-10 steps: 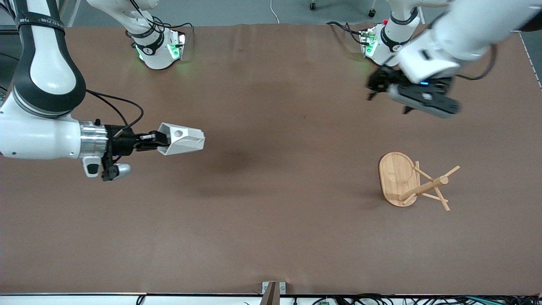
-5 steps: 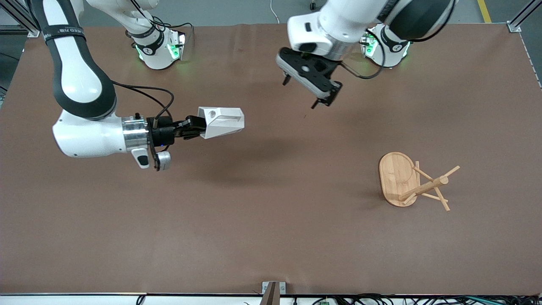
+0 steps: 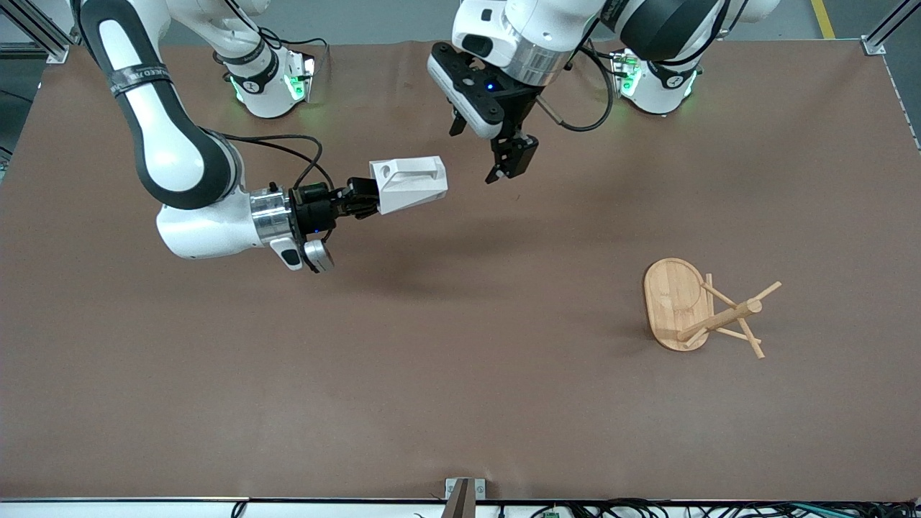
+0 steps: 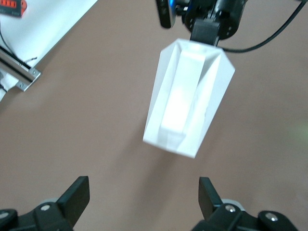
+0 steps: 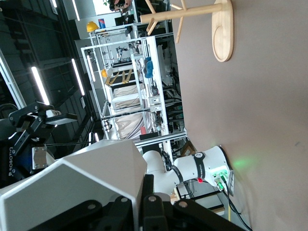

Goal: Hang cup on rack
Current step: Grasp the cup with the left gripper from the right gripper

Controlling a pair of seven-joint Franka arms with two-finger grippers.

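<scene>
I need to take the white cup by its base end (image 3: 437, 180) with my left gripper next, so its handle stays free to hang on the rack's peg (image 3: 770, 290).
The white faceted cup (image 3: 409, 184) is held sideways in the air over the table's middle, its handle with the round hole up. My right gripper (image 3: 357, 198) is shut on the cup's rim end. The cup also shows in the right wrist view (image 5: 72, 187) and in the left wrist view (image 4: 187, 101). My left gripper (image 3: 476, 152) is open and empty, in the air just beside the cup's base end. Its fingers (image 4: 77, 195) stand wide apart, short of the cup. The bamboo rack (image 3: 709, 313) stands toward the left arm's end of the table, upright, with bare pegs.
The brown table top (image 3: 460, 374) carries only the rack. Both arm bases (image 3: 270, 83) stand at the edge farthest from the front camera. A metal bracket (image 3: 464, 491) sits at the nearest edge. The rack's oval base shows in the right wrist view (image 5: 222, 33).
My right arm has carried the cup from its end of the table toward the middle. My left arm has swung from its own end to a spot beside the cup.
</scene>
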